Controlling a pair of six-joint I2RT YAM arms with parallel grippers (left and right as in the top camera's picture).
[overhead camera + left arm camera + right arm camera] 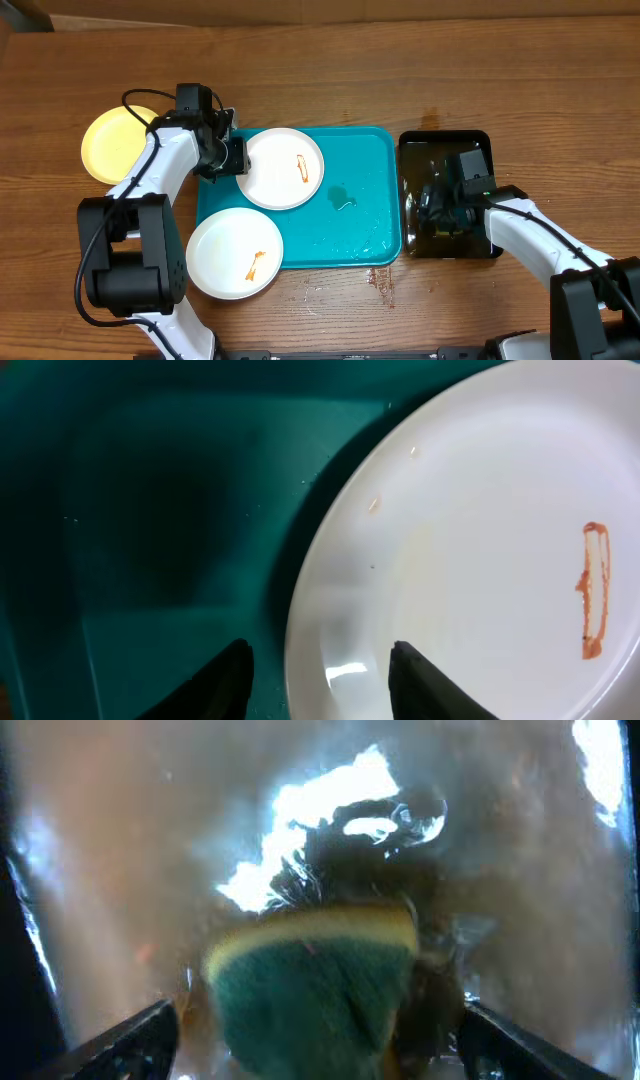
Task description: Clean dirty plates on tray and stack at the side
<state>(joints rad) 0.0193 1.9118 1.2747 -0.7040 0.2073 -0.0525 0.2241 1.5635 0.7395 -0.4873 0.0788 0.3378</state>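
My left gripper grabs the upper plate (pixel 283 168) by its rim facing the yellow plate next, leaving the upper plate's smeared side open to clean before stacking it.
Two white plates lie on the turquoise tray (pixel 360 150). The upper plate (pixel 283 168) (pixel 480 540) carries an orange smear (pixel 594 590). The lower plate (pixel 234 253), also smeared, overhangs the tray's front left corner. A pale yellow plate (pixel 118 143) rests on the table to the left. My left gripper (pixel 235 157) (pixel 320 648) is open, its two fingers standing either side of the upper plate's left rim without pinching it. My right gripper (pixel 445 205) (pixel 318 1012) is open wide over the black tray, with a green and yellow sponge (pixel 315 990) loose between its fingers.
The black tray (pixel 445 140) holds shiny liquid and stands just right of the turquoise tray. A small puddle (pixel 342 198) sits on the turquoise tray's right half. Bare wooden table (pixel 450 60) lies behind and in front.
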